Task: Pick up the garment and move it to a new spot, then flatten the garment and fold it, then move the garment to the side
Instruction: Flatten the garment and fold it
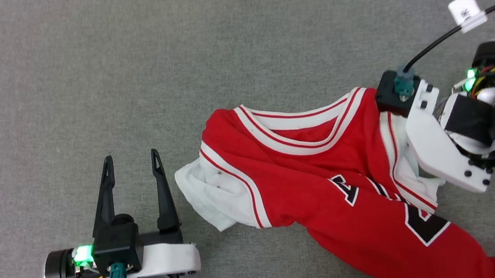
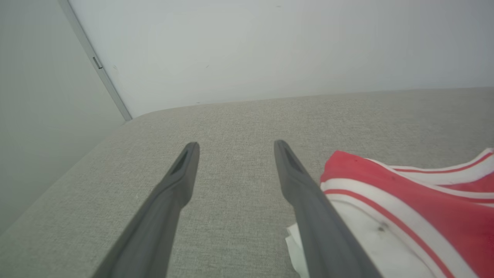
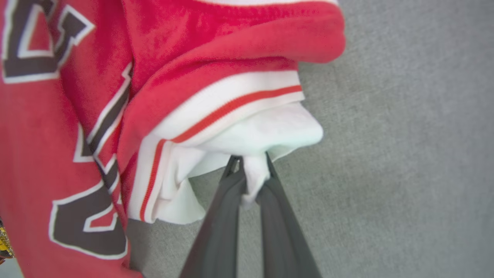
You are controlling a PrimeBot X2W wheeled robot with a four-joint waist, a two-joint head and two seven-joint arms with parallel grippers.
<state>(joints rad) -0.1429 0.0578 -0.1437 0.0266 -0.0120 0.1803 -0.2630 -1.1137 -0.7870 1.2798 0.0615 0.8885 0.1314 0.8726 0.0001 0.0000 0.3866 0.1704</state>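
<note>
The garment's red body (image 1: 299, 181) lies slack and bunched, so I will next use my left gripper to grab the white sleeve edge (image 1: 191, 195) that sticks out loose.
The garment (image 1: 321, 172), a red jersey with white sleeves, striped trim and black white-outlined letters, lies crumpled on the grey surface from the middle to the lower right. My right gripper (image 3: 250, 166) is shut on a fold of its white sleeve (image 3: 266, 135), the cloth bunched between the two dark fingers. In the head view the right wrist (image 1: 444, 144) sits over the garment's right edge and hides the fingertips. My left gripper (image 1: 132, 163) stands open just left of the other white sleeve (image 1: 217, 197), with nothing between its fingers. That sleeve (image 2: 366, 239) lies beside the right finger (image 2: 305, 185).
A grey fabric surface (image 1: 121, 79) spreads under everything, with a rounded corner at the upper left. A pale wall (image 2: 270, 46) rises behind its far edge. A black cable with a white tag (image 1: 466, 13) runs from my right wrist.
</note>
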